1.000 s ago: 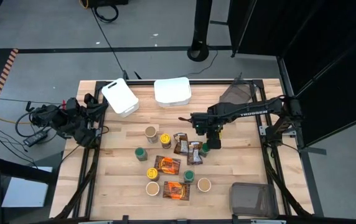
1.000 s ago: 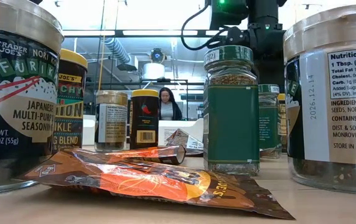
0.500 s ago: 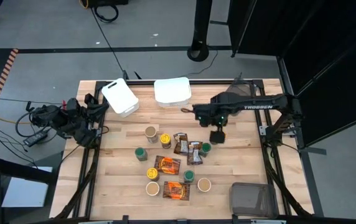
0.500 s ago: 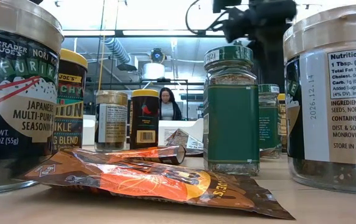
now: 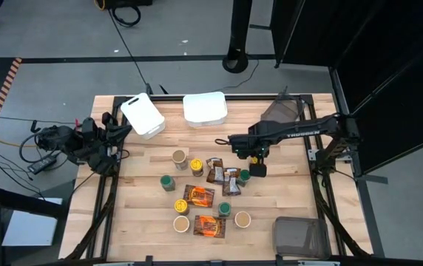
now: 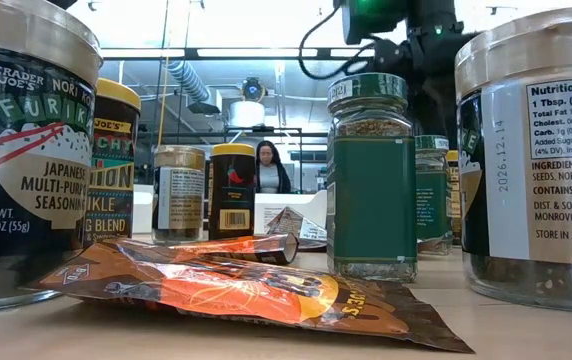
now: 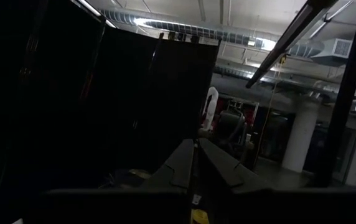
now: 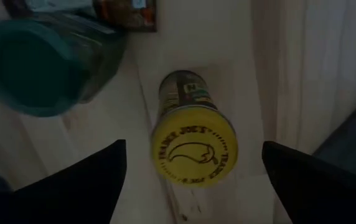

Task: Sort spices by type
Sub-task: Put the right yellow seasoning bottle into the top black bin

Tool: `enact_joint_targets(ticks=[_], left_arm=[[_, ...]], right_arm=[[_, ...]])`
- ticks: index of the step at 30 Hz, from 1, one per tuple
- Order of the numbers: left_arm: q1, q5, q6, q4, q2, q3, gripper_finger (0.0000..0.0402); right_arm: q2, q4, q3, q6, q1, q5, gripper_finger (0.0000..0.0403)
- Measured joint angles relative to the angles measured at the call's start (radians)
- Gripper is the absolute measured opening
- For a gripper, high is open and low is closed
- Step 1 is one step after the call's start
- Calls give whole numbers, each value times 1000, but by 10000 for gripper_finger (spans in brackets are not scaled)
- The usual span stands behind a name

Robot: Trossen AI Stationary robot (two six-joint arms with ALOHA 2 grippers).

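Observation:
My right gripper grabs the yellow-lidded jar by its lidded end next, to sort it into the grey bin.
The spices are small jars and foil packets in the middle of the table: a tan-lidded jar, a yellow-lidded one, green-lidded ones, and orange packets. My right gripper points down, open, over another yellow-lidded jar. That jar stands upright on the wood beside a green-lidded jar, between the two fingers and clear of both. In the high view the gripper hides all but a bit of its yellow lid. My left gripper is shut, held up at the table's left edge.
Two white square tubs stand at the far edge. One grey bin is at the far right and another at the near right corner. In the low view, tall jars and a packet fill the foreground.
My right gripper jerked up and toward the far edge, its wrist tipping. It then came back down over the same spot beside the green-lidded jar. The jars and packets on the table have kept their places.

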State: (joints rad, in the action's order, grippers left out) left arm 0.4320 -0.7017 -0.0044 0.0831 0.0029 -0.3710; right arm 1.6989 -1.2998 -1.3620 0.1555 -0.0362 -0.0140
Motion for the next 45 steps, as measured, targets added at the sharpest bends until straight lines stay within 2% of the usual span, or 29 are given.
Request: enact_joint_targets(ticks=[9, 12, 17, 23, 29, 33, 37, 41, 45], left_arm=[[0, -8, 0, 0, 0, 0, 26], [0, -13, 0, 0, 0, 0, 26], [0, -28, 0, 0, 0, 0, 26], [0, -29, 0, -1, 0, 0, 26], [0, -34, 0, -1, 0, 0, 26], [0, -45, 0, -1, 0, 0, 26], [0, -111, -6, 0, 0, 0, 26], [0, -144, -7, 0, 0, 0, 26], [0, -146, -7, 0, 0, 0, 26]], right_arm=[[0, 171, 144, 44, -13, -19, 366], [0, 185, 169, 55, -13, -22, 334], [-1, 176, 178, 52, -13, -22, 224], [0, 172, 168, 25, -13, -19, 227], [0, 152, 69, -27, -48, -26, 227], [0, 132, -42, -64, -109, -72, 227], [0, 114, -153, -90, -186, -153, 227], [0, -13, -257, -81, -290, -281, 227], [-2, -192, -310, -56, -428, -306, 227]])
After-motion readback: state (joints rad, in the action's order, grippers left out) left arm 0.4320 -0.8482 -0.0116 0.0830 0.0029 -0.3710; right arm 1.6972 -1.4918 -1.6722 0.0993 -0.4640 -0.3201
